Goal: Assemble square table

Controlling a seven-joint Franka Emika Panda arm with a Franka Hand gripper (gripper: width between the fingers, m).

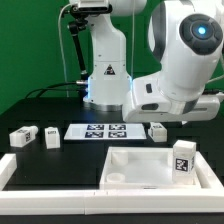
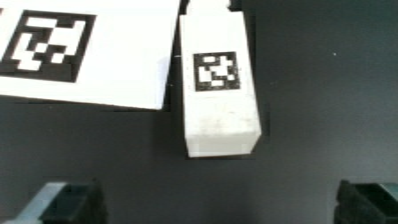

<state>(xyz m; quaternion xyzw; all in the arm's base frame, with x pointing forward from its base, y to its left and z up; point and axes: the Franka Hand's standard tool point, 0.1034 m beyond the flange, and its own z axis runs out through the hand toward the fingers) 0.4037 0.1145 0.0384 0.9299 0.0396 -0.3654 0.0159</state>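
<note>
My gripper should move toward the leg block's near end (image 2: pixel 222 150) before closing on it, because my fingers stop short of that end and would miss it now.
The white square top (image 1: pixel 135 168) with a raised rim lies at the front of the black table. One tagged leg block (image 1: pixel 157 131) lies just off the exterior view's right end of the marker board (image 1: pixel 100 131). In the wrist view this block (image 2: pixel 221 90) lies lengthwise beside the marker board (image 2: pixel 71 50), tag up. My gripper (image 2: pixel 221 205) is open and empty, its fingers (image 2: pixel 71 200) wide apart above the table, short of the block's near end. In the exterior view the gripper (image 1: pixel 157 120) hovers over that block. Two leg blocks (image 1: pixel 22 137) (image 1: pixel 52 137) lie at the left. Another (image 1: pixel 183 160) stands at the top's right part.
A long white border rail (image 1: pixel 40 178) runs along the front left of the table. The arm's base (image 1: pixel 105 75) stands behind the marker board, with cables at the back left. The large white arm body (image 1: pixel 185 60) hangs over the right half.
</note>
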